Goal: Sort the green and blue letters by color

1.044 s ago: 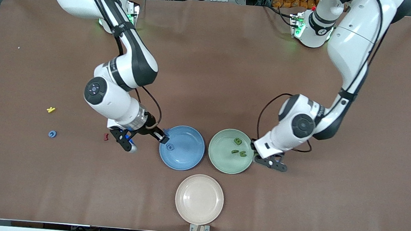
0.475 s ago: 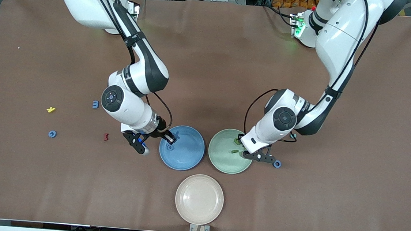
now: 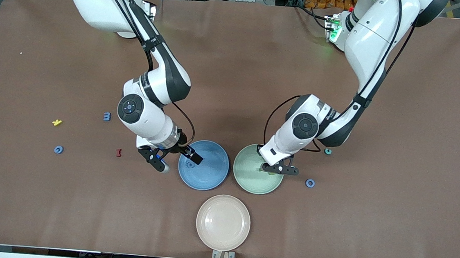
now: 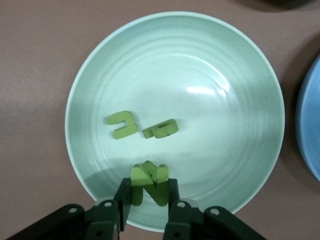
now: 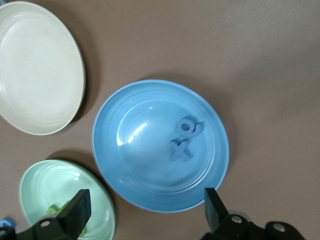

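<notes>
The left gripper holds the green N low inside the green plate's rim. The left gripper needs to release the letter, as the letter would lie in the plate.
My left gripper hangs over the green plate, shut on a green letter N. Three more green letters lie in that plate. My right gripper is open over the blue plate's rim toward the right arm's end, with nothing between its fingers. Two blue letters lie in the blue plate. Loose blue letters lie on the table.
A beige plate stands nearer the front camera than the two coloured plates. A yellow letter and a dark red letter lie toward the right arm's end. A teal letter lies toward the left arm's end.
My right gripper has shifted over the blue plate's rim and opened. My left gripper has moved from beside the green plate to over it, still shut, uncovering a blue ring on the table.
</notes>
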